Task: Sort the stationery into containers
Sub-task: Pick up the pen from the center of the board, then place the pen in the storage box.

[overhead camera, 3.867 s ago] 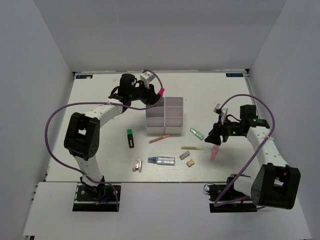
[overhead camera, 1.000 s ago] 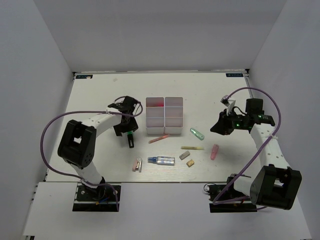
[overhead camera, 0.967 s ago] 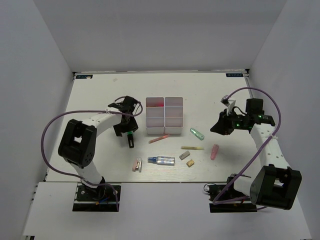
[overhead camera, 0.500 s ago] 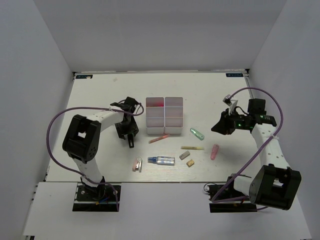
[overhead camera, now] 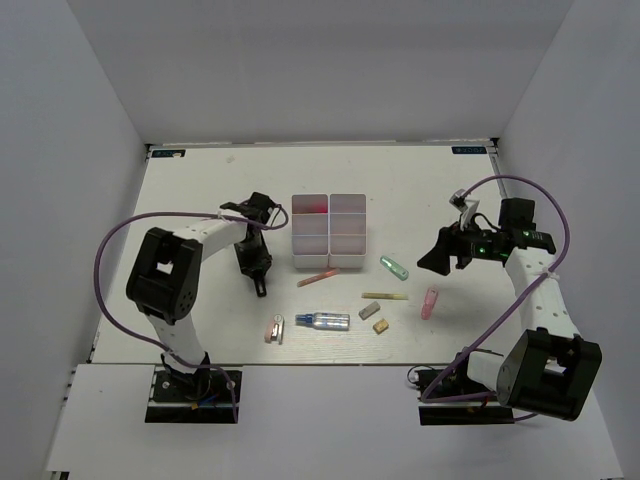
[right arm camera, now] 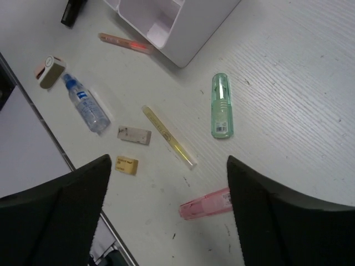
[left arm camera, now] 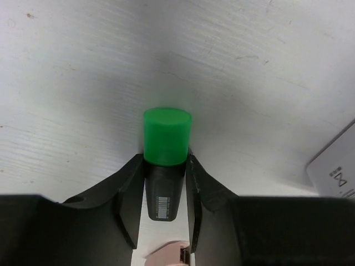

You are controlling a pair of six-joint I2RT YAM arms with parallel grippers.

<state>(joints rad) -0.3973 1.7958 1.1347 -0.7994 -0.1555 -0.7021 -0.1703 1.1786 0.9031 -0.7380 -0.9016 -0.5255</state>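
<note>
The marker (left arm camera: 166,138) would come up off the table if the left gripper lifted now, because both of its fingers hold the marker just below the marker's green cap.
My left gripper (overhead camera: 254,262) is down at the table left of the containers, its fingers closed against the sides of a green-capped black marker (left arm camera: 166,138) that lies on the table; the marker's black end (overhead camera: 262,287) pokes out below. My right gripper (overhead camera: 440,262) is open and empty above the table. Below it lie a pink capsule (right arm camera: 208,204), a green capsule (right arm camera: 222,105) and a yellow stick (right arm camera: 168,137). The two white containers (overhead camera: 312,262) stand side by side mid-table, with something red (overhead camera: 315,205) in the far left compartment.
A pink stick (overhead camera: 318,277) lies just in front of the containers. A silver-blue tube (overhead camera: 325,320), a small pink-and-white item (overhead camera: 274,329) and two erasers (overhead camera: 369,311) (overhead camera: 381,325) lie nearer the front edge. White walls enclose the table.
My left gripper came from above the containers, where it held a red-capped marker, down onto the green-capped marker. My right gripper rose and drew back to the right from the pink capsule.
</note>
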